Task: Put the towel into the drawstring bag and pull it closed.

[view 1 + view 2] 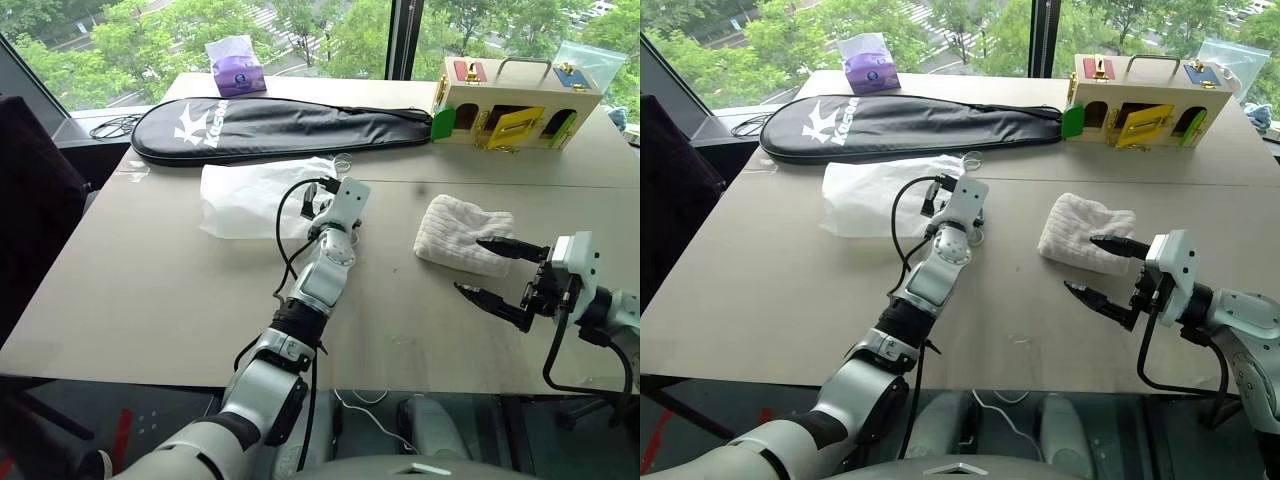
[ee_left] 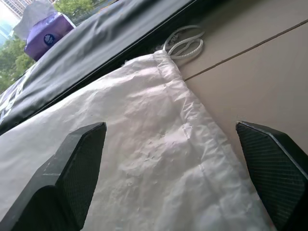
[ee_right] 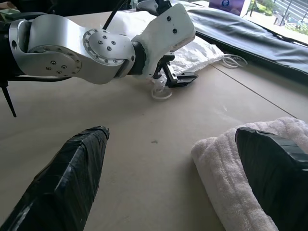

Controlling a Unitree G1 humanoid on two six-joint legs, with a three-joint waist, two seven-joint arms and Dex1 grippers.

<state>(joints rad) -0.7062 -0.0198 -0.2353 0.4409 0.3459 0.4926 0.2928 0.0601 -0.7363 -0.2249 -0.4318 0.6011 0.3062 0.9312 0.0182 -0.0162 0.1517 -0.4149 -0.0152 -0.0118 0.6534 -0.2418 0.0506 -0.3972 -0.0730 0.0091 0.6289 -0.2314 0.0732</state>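
Note:
Next, my left gripper pinches the drawstring bag by the puckered hem at its opening (image 2: 206,156), since the thin white fabric behind the hem lies flat.
The drawstring bag (image 1: 250,197) lies flat on the table, thin and white. Its cords (image 2: 185,42) loop out at its mouth, near the black case. My left gripper (image 1: 315,197) is open and low over the bag's mouth end, with the fabric (image 2: 154,144) lying between and beyond its fingers (image 2: 72,168). To the right, the towel (image 1: 455,232) lies folded on the table. There my right gripper (image 1: 470,265) is open at the towel's near edge, one finger (image 3: 274,168) over the cloth (image 3: 240,168), the other over bare table. Neither gripper holds anything.
A long black racket case (image 1: 280,125) lies just behind the bag. A purple tissue pack (image 1: 235,65) stands at the far edge. A wooden latch box (image 1: 515,100) sits at the back right, a black cable (image 1: 115,125) at the far left.

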